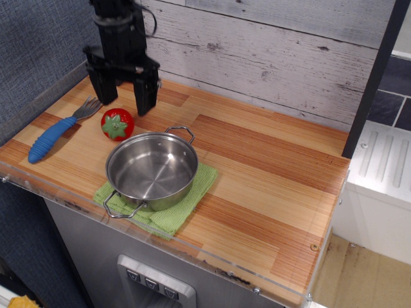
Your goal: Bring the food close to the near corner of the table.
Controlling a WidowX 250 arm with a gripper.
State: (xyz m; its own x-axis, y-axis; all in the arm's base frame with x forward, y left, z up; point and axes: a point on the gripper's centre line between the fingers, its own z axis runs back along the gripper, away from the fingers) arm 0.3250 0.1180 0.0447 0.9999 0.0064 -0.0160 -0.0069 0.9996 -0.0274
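My gripper is to grab the tomato by its round red sides next, so that it can bring the toy tomato point(117, 124) close to the table's near corner.
The food is a glossy red toy tomato point(117, 124) with a green star cap. It sits on the wooden table point(270, 186) near the left side, between the fork and the pot. My gripper point(126, 101) is open, fingers pointing down, and hangs just above and behind the tomato. Its two black fingers stand wider than the tomato and touch nothing. The table's near corner with a small screw point(314, 247) is at the lower right.
A steel pot point(151, 169) sits on a green cloth point(167, 215) right of and in front of the tomato. A blue-handled fork point(54, 133) lies at the left. A clear acrylic rim point(192, 253) runs along the front edge. A plank wall stands behind.
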